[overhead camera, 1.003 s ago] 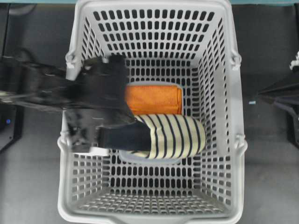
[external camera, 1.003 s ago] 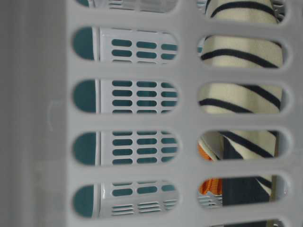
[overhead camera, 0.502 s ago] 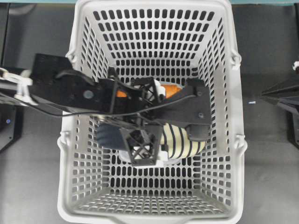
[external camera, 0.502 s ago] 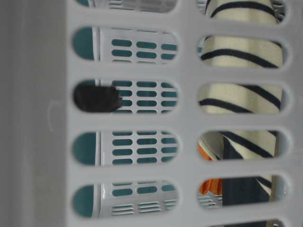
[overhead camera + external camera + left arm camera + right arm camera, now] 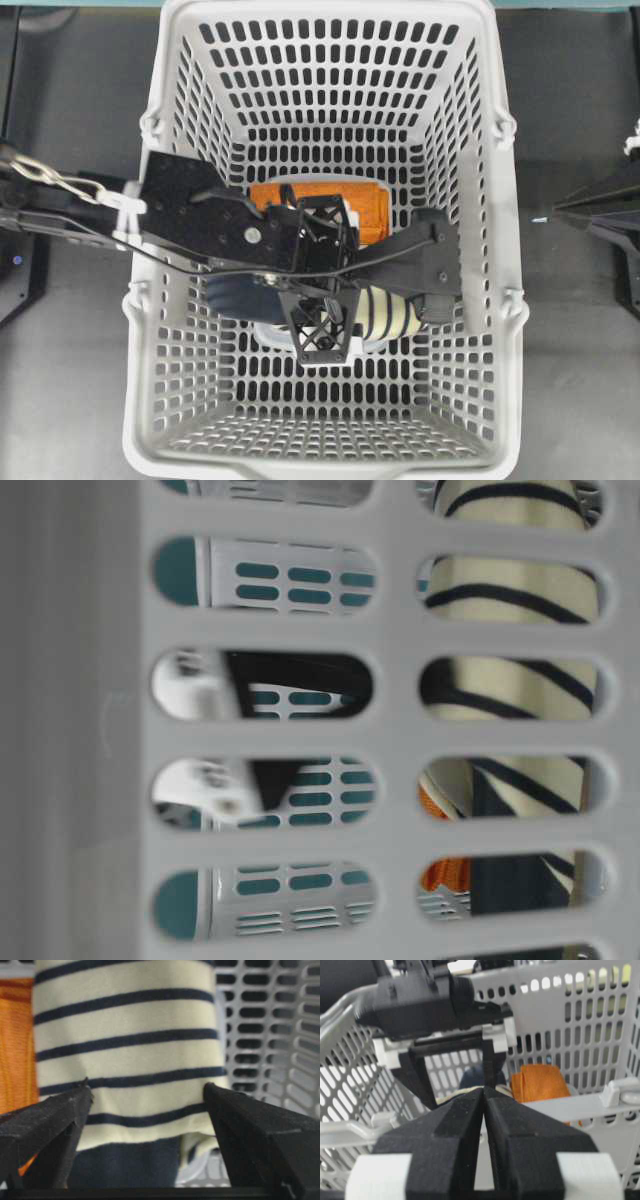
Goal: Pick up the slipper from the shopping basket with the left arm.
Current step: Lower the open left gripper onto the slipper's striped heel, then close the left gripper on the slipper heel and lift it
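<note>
My left gripper picks up the slipper next by its striped cloth upper near the slipper's opening [image 5: 147,1112], which stands raised while the navy heel lies flat.
The slipper [image 5: 392,312], cream with navy stripes and a navy heel, lies on the floor of the grey shopping basket [image 5: 478,200], next to a folded orange cloth [image 5: 372,204]. My left gripper [image 5: 325,275] reaches down into the basket right above the slipper and hides most of it. In the left wrist view the slipper [image 5: 130,1045] fills the gap between the two black fingers [image 5: 52,1120]. The left gripper [image 5: 146,1087] is open and straddles the slipper's width near the heel. My right gripper [image 5: 483,1091] is shut and empty, outside the basket at the right [image 5: 562,207].
The basket walls [image 5: 580,1105] stand high around the left gripper. The orange cloth [image 5: 15,1045] lies close beside one finger. Through the slotted wall [image 5: 400,730] in the table-level view, the slipper [image 5: 510,590] and parts of the left gripper [image 5: 290,675] show.
My left arm has swung over the basket and come down over the slipper. Its gripper now shows low through the basket slots. The right arm has not moved.
</note>
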`<move>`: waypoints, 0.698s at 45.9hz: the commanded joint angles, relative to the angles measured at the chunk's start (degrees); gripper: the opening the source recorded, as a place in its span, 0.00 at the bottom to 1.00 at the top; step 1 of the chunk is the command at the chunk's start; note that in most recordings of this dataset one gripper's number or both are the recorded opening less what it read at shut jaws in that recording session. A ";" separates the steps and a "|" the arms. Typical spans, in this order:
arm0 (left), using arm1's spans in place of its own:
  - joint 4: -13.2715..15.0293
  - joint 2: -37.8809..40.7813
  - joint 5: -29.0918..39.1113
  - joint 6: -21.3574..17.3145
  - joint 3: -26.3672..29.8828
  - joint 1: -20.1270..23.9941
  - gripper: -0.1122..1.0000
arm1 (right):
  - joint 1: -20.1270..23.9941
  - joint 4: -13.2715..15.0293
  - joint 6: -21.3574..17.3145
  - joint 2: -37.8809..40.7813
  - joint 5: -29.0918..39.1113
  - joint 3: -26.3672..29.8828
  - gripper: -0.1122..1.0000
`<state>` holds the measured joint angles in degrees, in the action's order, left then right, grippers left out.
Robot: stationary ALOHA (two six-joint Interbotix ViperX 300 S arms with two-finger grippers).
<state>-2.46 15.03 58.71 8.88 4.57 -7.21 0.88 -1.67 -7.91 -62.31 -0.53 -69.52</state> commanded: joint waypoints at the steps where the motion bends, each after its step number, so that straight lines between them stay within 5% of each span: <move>1: -0.18 -0.35 -0.44 -0.70 -1.05 0.00 0.92 | -0.09 -0.18 0.00 0.35 0.35 0.44 0.10; 14: -0.18 -1.32 -3.78 -0.70 -3.96 0.53 0.84 | -0.18 -0.18 0.00 0.35 1.05 0.44 0.10; 27: -0.18 -2.11 -3.43 -0.97 -2.81 0.53 0.22 | -0.26 -0.18 0.00 0.35 1.05 -0.26 0.10; 32: -0.18 -3.08 -2.64 -0.88 -1.05 0.53 0.14 | -0.26 -0.18 0.00 0.35 1.05 -0.35 0.10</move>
<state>-2.46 14.24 55.55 7.91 1.32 -6.50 0.70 -1.67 -7.91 -62.31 0.79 -70.22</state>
